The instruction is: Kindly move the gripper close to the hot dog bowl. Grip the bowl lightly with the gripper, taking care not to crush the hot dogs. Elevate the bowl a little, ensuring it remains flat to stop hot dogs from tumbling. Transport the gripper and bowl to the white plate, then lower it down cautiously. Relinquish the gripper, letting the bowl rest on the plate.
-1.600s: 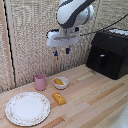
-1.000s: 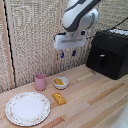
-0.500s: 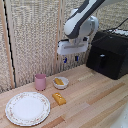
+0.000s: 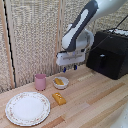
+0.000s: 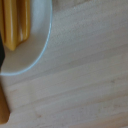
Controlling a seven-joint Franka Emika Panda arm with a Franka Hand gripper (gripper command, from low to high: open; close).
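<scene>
My gripper picks up the bowl by its rim [image 4: 67, 82] next, to bring the hot dogs over the pink mug.
The small white hot dog bowl [image 4: 60, 83] sits on the wooden table with orange-yellow hot dogs [image 4: 59, 81] in it. My gripper [image 4: 69, 68] hangs just above the bowl, a little toward the exterior view's right, with its blue fingertips [image 4: 75, 67] apart and nothing between them. The large white plate [image 4: 27, 108] with a patterned rim lies at the front on the exterior view's left. The wrist view shows the bowl's rim [image 5: 37, 55] and the hot dogs [image 5: 14, 25] close up.
A pink cup [image 4: 40, 81] stands beside the bowl on the exterior view's left. A yellow-orange block [image 4: 59, 98] lies in front of the bowl. A black appliance [image 4: 111, 53] stands at the back right. A slatted wall is behind.
The arm has come down and toward the exterior view's right, bringing the gripper from well above the table to just above the bowl. Objects on the table have not moved.
</scene>
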